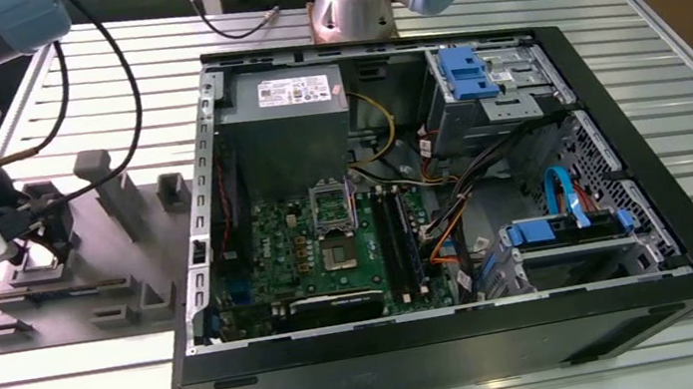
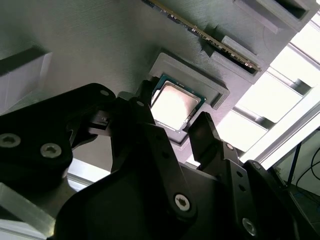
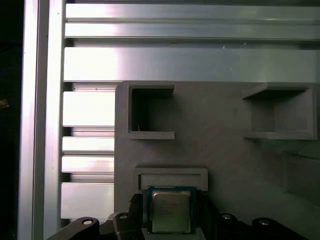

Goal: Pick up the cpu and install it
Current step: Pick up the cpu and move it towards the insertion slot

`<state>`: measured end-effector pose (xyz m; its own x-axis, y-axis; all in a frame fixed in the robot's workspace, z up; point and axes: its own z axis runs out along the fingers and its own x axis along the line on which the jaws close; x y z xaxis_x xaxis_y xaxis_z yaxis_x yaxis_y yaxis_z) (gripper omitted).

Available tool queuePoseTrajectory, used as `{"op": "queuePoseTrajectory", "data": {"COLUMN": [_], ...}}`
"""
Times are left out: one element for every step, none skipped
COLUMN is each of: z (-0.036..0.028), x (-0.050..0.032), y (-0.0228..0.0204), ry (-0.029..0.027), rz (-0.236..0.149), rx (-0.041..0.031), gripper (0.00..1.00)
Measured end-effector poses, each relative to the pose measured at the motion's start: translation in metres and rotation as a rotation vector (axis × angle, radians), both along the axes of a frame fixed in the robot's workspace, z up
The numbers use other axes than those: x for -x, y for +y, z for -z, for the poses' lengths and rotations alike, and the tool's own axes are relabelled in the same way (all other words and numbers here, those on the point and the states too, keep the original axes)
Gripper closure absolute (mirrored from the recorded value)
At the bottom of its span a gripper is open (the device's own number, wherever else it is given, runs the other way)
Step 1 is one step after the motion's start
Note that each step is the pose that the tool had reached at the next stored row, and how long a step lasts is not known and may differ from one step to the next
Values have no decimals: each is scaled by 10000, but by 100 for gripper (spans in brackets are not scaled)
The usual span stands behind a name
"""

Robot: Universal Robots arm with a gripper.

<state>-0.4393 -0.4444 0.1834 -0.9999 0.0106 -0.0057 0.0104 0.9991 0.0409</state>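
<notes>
Next, my gripper grabs the cpu by two opposite edges. Then the cpu goes into the motherboard's socket point(image 1: 338, 252).
The cpu point(image 3: 171, 209) is a small square chip with a silvery top. It lies flat in a raised pocket of the grey fixture plate point(image 3: 215, 150). My gripper point(image 3: 171, 220) is down over it, open, with one black finger close beside each of two opposite edges. The second wrist view shows the same straddle from under the jaws: the cpu point(image 2: 176, 104) between the two fingertips point(image 2: 204, 127) of the gripper point(image 2: 175, 114). In the exterior view the gripper point(image 1: 44, 242) stands over the fixture plate point(image 1: 105, 292) at the exterior view's left. The green motherboard point(image 1: 326, 247) lies apart in the open case.
The open black computer case point(image 1: 473, 339) holds a silver socket frame point(image 1: 334, 218), a grey power supply point(image 1: 288, 112), blue drive brackets and loose cables. Upright grey posts point(image 1: 119, 199) rise from the fixture plate beside the gripper. All stands on a slatted aluminium table point(image 1: 649, 44).
</notes>
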Motion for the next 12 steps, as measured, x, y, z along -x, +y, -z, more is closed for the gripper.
{"op": "queuePoseTrajectory", "data": {"z": [-1,-1,1,4,6,7,7,7,7,7,7,7], "x": [0,0,0,1,1,0,0,0,0,0,0,0], "y": [0,0,0,0,0,0,0,0,0,0,0,0], "ry": [1,1,2,3,2,3,1,1,1,1,1,1], "rz": [0,0,0,0,0,0,0,0,0,0,0,0], "rx": [0,0,2,1,1,2,3,10,10,10,11,11], "gripper": [44,44,44,44,44,44,44,44,44,44,44,44]}}
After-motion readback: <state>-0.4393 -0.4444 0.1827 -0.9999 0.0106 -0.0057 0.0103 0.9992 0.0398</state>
